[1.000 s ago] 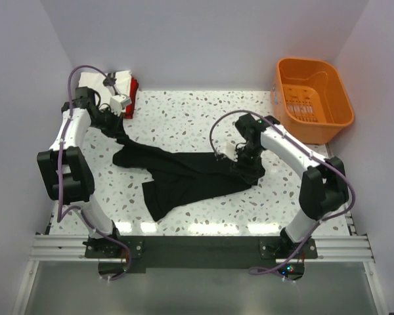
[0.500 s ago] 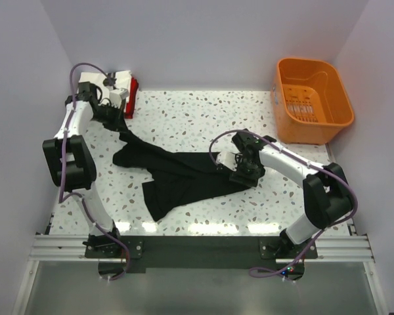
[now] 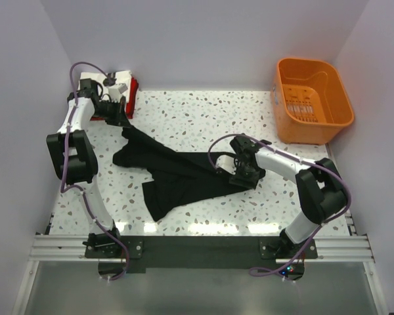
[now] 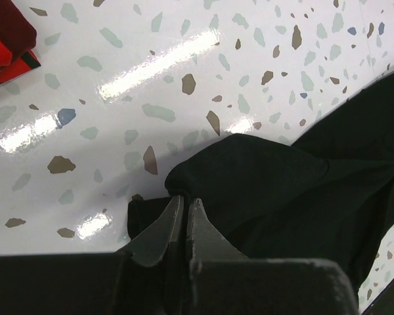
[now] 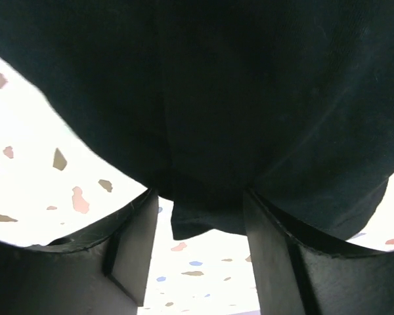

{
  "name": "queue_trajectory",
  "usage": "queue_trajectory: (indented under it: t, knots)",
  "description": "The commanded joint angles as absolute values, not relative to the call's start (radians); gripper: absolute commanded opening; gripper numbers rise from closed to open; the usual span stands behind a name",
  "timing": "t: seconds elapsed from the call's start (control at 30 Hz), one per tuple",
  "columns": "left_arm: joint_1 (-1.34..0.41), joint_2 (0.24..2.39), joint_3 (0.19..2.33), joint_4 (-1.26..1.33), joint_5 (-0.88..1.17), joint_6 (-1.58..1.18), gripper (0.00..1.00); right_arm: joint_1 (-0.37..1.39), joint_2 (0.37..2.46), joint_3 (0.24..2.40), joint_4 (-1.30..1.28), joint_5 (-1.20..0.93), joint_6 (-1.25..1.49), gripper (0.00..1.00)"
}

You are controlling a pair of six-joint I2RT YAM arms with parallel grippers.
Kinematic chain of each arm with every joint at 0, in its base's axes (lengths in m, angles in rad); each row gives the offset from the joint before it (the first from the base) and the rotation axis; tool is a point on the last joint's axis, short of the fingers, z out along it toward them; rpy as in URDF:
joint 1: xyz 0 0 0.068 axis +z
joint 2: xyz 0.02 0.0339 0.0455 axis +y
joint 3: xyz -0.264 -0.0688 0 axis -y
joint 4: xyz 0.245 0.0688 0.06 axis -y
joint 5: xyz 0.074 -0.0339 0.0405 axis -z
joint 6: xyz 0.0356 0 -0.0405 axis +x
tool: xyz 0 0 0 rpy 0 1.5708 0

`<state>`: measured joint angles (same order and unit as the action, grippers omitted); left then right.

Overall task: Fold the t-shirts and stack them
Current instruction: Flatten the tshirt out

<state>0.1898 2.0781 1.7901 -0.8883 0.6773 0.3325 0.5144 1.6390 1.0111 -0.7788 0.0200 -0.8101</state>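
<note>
Next, my right gripper grabs the black t-shirt's hem (image 3: 247, 183) (image 5: 202, 213) at the end of the t-shirt opposite the corner in my left gripper. Both grippers then stretch the t-shirt flat for folding.
The black t-shirt (image 3: 184, 174) lies crumpled and stretched across the middle of the table. My left gripper (image 3: 121, 123) is shut on its far-left corner, with the cloth (image 4: 282, 177) pinched between the closed tips (image 4: 184, 199) just above the table. My right gripper (image 3: 240, 176) is open low over the shirt's right end. In the right wrist view the black cloth (image 5: 217, 98) hangs between the spread fingers (image 5: 134, 243), with the gripper's midpoint (image 5: 198, 197) at its hem. A white shirt (image 3: 87, 81) and a red shirt (image 3: 133, 92) lie folded at the back left corner. The red one also shows in the left wrist view (image 4: 3, 29).
An orange plastic basket (image 3: 315, 130) stands at the back right corner. Walls close in the table at the back and both sides. The speckled tabletop (image 3: 197, 115) shows between the shirt and the back wall.
My left gripper has pulled the shirt's corner further toward the back left, close to the folded stack. My right gripper has dropped lower and a little left at the shirt's right end.
</note>
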Motion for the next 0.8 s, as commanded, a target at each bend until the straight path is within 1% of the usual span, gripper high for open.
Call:
queue_trajectory:
  t: [0.0, 0.1, 0.2, 0.33, 0.47, 0.6, 0.7, 0.77]
  knots:
    - [0.198, 2.082, 1.807, -0.865, 0.703, 0.321, 0.00, 0.522, 1.609, 0.992, -0.715, 0.087, -0.821, 0.57]
    - [0.198, 2.085, 1.809, -0.867, 0.698, 0.324, 0.00, 0.522, 1.598, 0.994, -0.696, 0.109, -0.827, 0.49]
    - [0.199, 2.085, 1.810, -0.870, 0.698, 0.331, 0.00, 0.522, 1.585, 1.015, -0.718, 0.121, -0.830, 0.48]
    - [0.198, 2.086, 1.812, -0.876, 0.698, 0.345, 0.00, 0.523, 1.574, 1.080, -0.779, 0.080, -0.815, 0.47]
    - [0.199, 2.091, 1.813, -0.879, 0.699, 0.354, 0.00, 0.522, 1.580, 1.138, -0.828, 0.066, -0.815, 0.45]
    - [0.198, 2.097, 1.821, -0.877, 0.704, 0.351, 0.00, 0.519, 1.592, 1.137, -0.830, 0.077, -0.844, 0.34]
    - [0.198, 2.103, 1.825, -0.879, 0.704, 0.350, 0.00, 0.518, 1.606, 1.121, -0.830, 0.074, -0.851, 0.32]
    - [0.198, 2.103, 1.825, -0.880, 0.704, 0.353, 0.00, 0.518, 1.609, 1.105, -0.828, 0.074, -0.861, 0.32]
